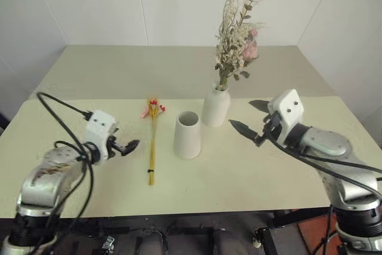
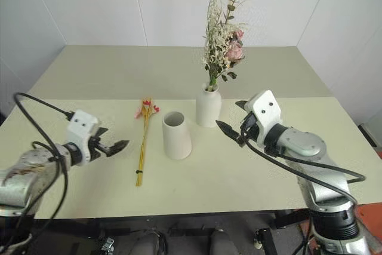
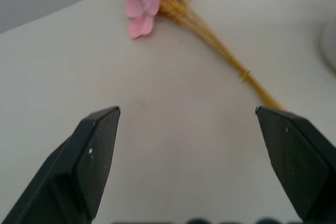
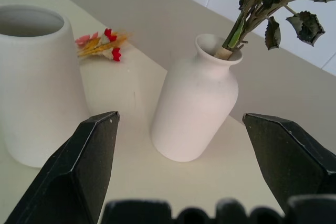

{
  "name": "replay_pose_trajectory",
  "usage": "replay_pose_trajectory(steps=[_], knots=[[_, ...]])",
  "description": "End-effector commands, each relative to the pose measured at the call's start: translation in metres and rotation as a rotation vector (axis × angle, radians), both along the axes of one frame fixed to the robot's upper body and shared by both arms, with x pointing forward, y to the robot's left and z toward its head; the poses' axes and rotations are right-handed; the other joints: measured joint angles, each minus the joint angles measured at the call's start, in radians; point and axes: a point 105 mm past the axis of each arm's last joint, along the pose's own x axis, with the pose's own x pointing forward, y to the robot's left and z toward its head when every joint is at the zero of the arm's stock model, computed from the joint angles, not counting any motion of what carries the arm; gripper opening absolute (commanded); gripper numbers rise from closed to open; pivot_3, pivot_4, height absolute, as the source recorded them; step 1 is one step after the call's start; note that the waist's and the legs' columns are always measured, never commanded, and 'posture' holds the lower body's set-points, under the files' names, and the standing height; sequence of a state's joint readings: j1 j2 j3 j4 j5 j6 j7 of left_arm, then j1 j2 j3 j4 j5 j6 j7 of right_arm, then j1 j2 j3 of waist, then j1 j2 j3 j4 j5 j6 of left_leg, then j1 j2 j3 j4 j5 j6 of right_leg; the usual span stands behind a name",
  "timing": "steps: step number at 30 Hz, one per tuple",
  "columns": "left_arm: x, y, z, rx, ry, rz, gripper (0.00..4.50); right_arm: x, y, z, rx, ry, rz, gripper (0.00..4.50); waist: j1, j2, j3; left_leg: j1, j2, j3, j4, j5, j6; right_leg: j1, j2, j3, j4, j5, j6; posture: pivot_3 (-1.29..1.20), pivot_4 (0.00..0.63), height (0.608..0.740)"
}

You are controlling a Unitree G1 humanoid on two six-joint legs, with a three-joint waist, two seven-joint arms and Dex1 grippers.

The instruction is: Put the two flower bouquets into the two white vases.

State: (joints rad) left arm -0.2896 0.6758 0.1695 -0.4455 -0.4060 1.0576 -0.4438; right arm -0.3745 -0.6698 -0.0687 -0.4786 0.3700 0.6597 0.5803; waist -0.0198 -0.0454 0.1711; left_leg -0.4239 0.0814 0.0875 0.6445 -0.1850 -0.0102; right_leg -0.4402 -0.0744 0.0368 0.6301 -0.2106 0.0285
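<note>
Thin petals spread at the head of the slim bouquet (image 1: 153, 138), so my left gripper should grab its yellow stems next.
The bushy cream bouquet (image 1: 237, 37) with a pink bloom stands upright in the narrow-necked white vase (image 1: 215, 106). In front of it and to its left stands the wide-mouthed white vase (image 1: 187, 135), with nothing in it. The slim bouquet (image 1: 153, 138) with yellow stems and small red flowers lies flat on the table, left of that vase. My left gripper (image 1: 130, 146) hangs open just left of the stems, apart from them. My right gripper (image 1: 252, 117) is open and holds nothing, to the right of the narrow-necked vase and pointing toward it.
The pale table (image 1: 119, 76) runs back to a white wall, with a seam across it behind the vases. Black cables loop over both forearms.
</note>
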Motion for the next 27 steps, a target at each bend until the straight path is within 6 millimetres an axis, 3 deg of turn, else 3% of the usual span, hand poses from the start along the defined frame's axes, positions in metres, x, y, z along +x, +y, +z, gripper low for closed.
replay_pose_trajectory(steps=[1,7,10,16,21,27], knots=[[0.002,-0.014,0.023,-0.085,0.064,0.068,4.5,-0.005,-0.002,0.018,0.011,-0.027,0.007,4.42,0.006,0.0,0.0,0.0,0.0,-0.001,0.0,0.0,0.0,0.0,0.001,0.0,0.0,0.0,0.001,0.0,0.15,0.74],[0.018,-0.033,0.016,-0.055,0.271,0.068,4.5,-0.005,-0.005,0.037,0.02,-0.025,0.002,4.42,-0.001,0.0,0.0,0.003,-0.005,-0.01,0.0,0.0,0.0,0.003,0.002,0.001,0.0,-0.003,0.005,0.0,0.15,0.74],[0.028,-0.045,0.003,-0.065,0.352,0.072,4.5,-0.01,-0.006,0.047,0.006,-0.045,0.01,4.42,0.004,-0.001,0.0,0.002,-0.005,-0.011,0.0,0.0,0.0,0.002,0.002,0.001,0.0,-0.001,0.002,0.0,0.15,0.74],[0.036,-0.066,-0.016,-0.122,0.479,0.07,4.5,-0.014,-0.01,0.048,0.006,-0.041,-0.009,4.42,0.008,-0.001,0.0,0.0,-0.007,-0.012,0.0,0.0,0.0,0.002,0.0,0.0,-0.001,0.0,0.0,0.0,0.15,0.74],[0.04,-0.069,-0.02,-0.129,0.534,0.086,3.37,-0.016,-0.016,0.046,0.016,-0.034,-0.045,4.5,0.008,-0.001,0.0,0.0,-0.009,-0.014,0.0,0.0,0.0,0.002,-0.001,0.0,0.0,0.0,0.0,0.0,0.15,0.74],[0.045,-0.068,-0.021,-0.11,0.56,0.117,1.41,-0.017,-0.02,0.047,0.028,-0.035,-0.064,4.5,0.008,-0.001,0.0,0.001,-0.014,-0.021,0.0,0.0,0.0,0.003,-0.001,0.0,0.0,0.0,0.001,0.0,0.15,0.74]])
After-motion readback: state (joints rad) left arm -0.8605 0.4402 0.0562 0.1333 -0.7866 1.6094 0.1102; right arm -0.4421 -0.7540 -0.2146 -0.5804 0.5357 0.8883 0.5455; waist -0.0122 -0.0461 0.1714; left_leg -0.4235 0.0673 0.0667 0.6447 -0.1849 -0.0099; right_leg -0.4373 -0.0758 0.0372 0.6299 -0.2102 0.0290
